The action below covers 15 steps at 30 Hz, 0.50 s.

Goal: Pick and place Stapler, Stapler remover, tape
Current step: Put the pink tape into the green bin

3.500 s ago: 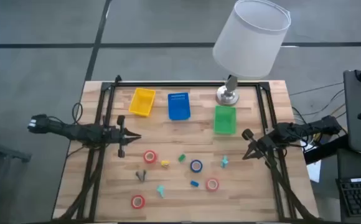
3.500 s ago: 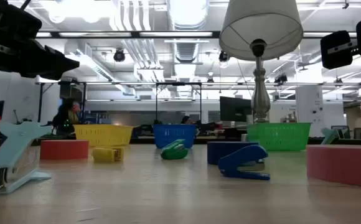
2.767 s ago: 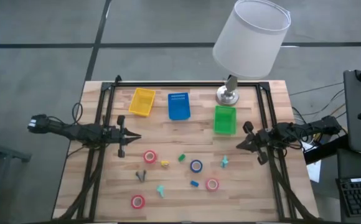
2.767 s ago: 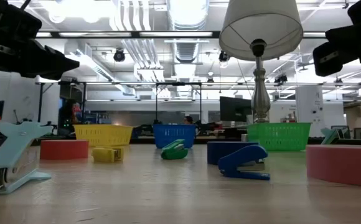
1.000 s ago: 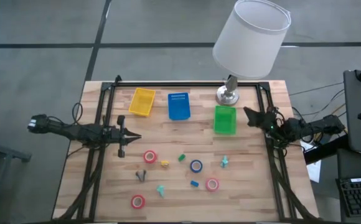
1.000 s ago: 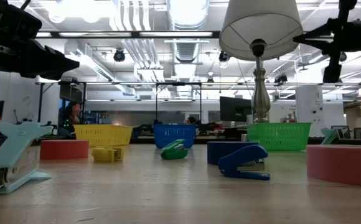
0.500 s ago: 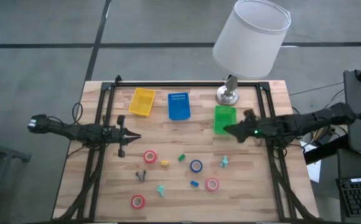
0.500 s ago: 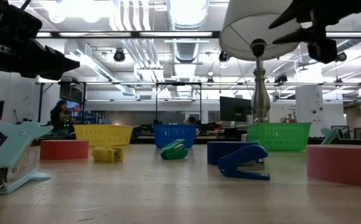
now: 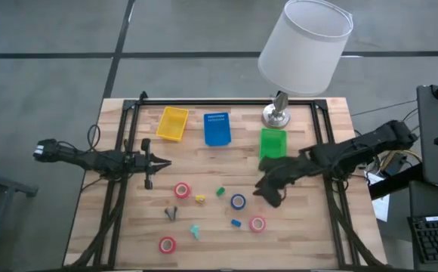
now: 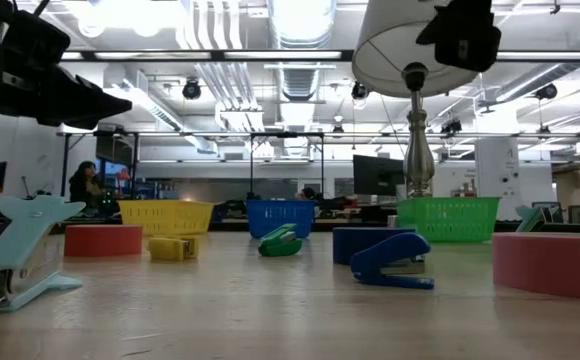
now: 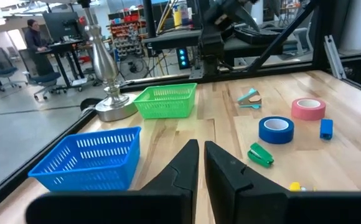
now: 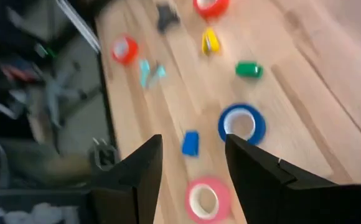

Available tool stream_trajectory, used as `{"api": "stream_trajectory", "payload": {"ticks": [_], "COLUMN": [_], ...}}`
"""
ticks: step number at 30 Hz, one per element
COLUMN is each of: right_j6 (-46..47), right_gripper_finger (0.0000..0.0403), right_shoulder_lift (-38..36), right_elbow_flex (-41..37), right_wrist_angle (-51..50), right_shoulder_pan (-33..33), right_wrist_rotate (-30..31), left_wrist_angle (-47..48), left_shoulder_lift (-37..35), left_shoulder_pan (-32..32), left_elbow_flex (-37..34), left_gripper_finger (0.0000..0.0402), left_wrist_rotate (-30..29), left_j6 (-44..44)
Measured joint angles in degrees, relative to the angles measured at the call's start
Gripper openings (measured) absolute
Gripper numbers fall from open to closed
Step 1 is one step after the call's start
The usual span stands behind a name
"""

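Note:
I will use my right gripper to grab the pink tape roll by its ring side, and then I will put the roll into the green basket.
Red tape rolls and a blue tape roll lie flat on the wooden table. Among them lie small staplers, yellow, green and blue, and three stapler removers, two teal and one dark. My right gripper hangs open above the table, right of the blue tape, with nothing between its fingers. My left gripper waits shut at the table's left.
Yellow, blue and green baskets stand in a row along the far side. A lamp with a wide white shade stands behind the green basket. A black frame runs along the table's sides.
My right gripper has swung from beside the green basket at the right edge toward the table's middle and near side, coming over the spot right of the blue tape. Its fingers have opened on the way.

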<state>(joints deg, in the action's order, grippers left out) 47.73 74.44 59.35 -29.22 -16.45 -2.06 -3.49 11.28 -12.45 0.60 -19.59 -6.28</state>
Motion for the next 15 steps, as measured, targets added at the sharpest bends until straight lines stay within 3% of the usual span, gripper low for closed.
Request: {"api": "stream_trajectory", "payload": {"ticks": [7,15], "right_j6": [-5.3,-9.7], "right_gripper_finger": [0.0173,0.0171], "right_shoulder_lift": [13.2,26.3], "right_elbow_flex": [10.0,18.8], "right_wrist_angle": [-12.6,-18.7], "right_shoulder_pan": [-4.9,-8.4], "right_wrist_rotate": [0.5,-2.3], "left_wrist_angle": [0.0,0.0], "left_shoulder_lift": [0.0,0.0], "left_shoulder_pan": [0.0,0.0], "left_elbow_flex": [0.0,0.0], "left_gripper_finger": [0.003,0.003], "left_wrist_rotate": [0.0,0.1], "left_j6": [3.0,3.5]}}
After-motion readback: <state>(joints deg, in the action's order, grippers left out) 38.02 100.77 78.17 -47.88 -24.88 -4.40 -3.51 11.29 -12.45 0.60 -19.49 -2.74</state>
